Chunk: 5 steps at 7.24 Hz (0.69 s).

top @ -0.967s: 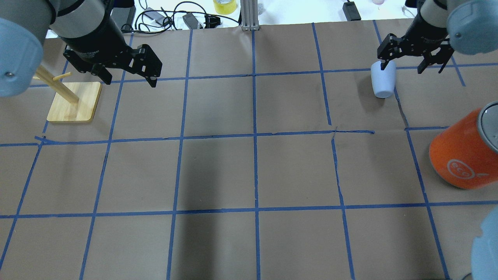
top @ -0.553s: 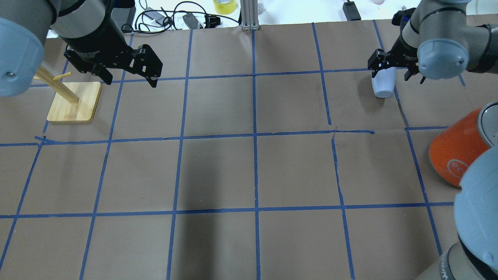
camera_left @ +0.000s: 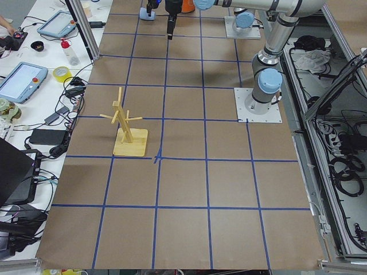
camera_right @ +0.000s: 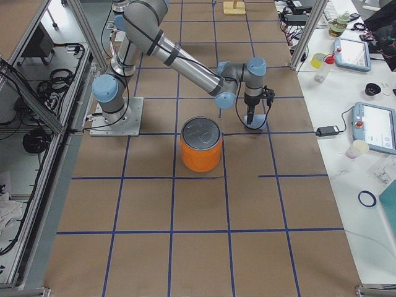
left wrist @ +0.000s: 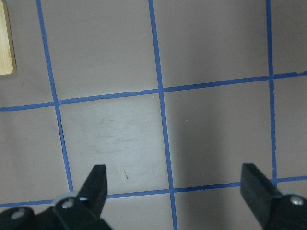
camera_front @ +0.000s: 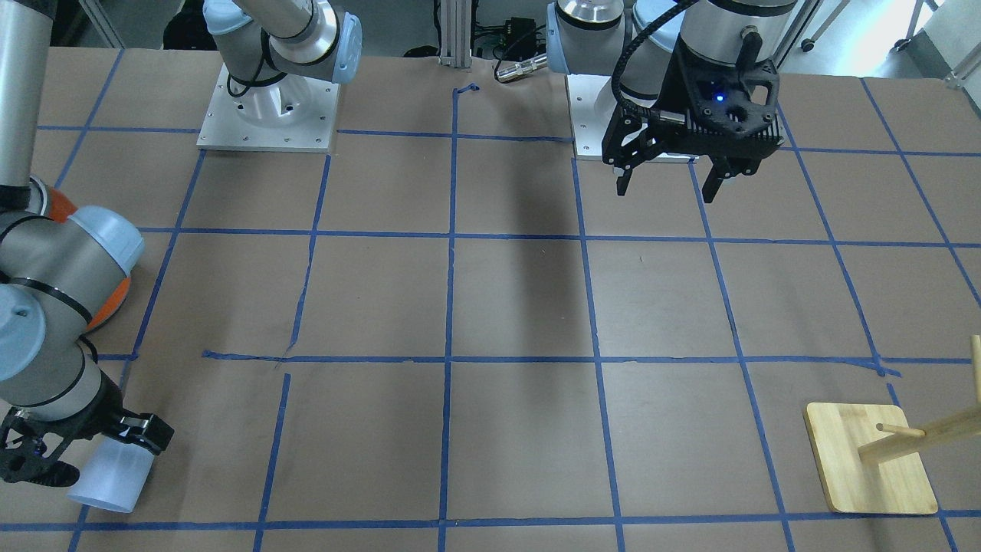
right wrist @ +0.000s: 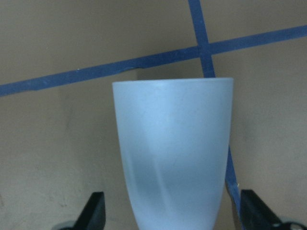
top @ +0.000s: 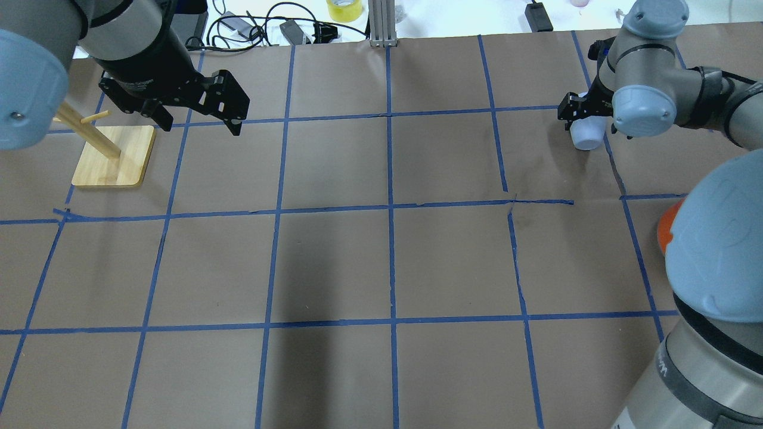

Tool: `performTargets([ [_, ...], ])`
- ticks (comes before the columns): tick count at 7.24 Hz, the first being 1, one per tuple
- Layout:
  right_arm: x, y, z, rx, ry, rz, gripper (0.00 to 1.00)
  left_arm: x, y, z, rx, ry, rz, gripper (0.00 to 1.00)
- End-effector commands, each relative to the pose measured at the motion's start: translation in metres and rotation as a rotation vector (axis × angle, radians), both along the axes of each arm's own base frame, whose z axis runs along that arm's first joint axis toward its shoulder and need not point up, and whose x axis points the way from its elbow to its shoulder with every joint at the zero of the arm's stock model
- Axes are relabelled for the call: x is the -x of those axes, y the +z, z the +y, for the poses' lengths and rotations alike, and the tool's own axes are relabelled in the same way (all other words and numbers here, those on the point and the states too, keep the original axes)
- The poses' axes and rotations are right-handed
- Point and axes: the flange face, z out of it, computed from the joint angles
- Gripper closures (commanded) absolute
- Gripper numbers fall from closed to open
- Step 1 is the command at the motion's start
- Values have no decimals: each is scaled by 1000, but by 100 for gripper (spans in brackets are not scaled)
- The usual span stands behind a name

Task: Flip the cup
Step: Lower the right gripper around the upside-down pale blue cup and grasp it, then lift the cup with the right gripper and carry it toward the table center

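Note:
Next, my right gripper grabs the pale blue-white cup (right wrist: pixel 172 143) by its narrow base end (right wrist: pixel 173 215) to turn the cup over.
The pale blue-white cup (top: pixel 587 138) lies on its side on the brown paper at the far right, wide end away from the robot. It also shows in the front view (camera_front: pixel 107 483) and fills the right wrist view (right wrist: pixel 172 148). My right gripper (right wrist: pixel 172 213) is open and straddles the cup's narrow end, with a gap on each side. The gripper also shows in the overhead view (top: pixel 585 118) and the front view (camera_front: pixel 88 460). My left gripper (top: pixel 199 124) is open and empty above the table at the far left (left wrist: pixel 172 191).
A large orange can (camera_right: pixel 201 151) stands near the right arm, mostly hidden behind the elbow in the overhead view (top: pixel 663 229). A wooden peg stand (top: pixel 113 158) sits under the left arm. Cables and a yellow tape roll (top: pixel 344 9) lie beyond the far edge.
The right wrist has turned and come down over the cup, and its elbow has swung in front of the orange can. The cup and the left arm have not moved.

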Motion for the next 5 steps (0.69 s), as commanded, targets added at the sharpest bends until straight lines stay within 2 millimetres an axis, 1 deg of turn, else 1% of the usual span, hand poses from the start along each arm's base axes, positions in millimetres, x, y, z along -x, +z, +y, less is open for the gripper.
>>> performTargets([
  [1,3,-10,-12,-1,0,0,0,0,0,0,-1,0,0,0],
  [3,5,-10,-23,12,0,-1,0,0,0,0,-1,0,0,0],
  [5,5,-19,-21,-3,0,-3,0,0,0,0,-1,0,0,0],
])
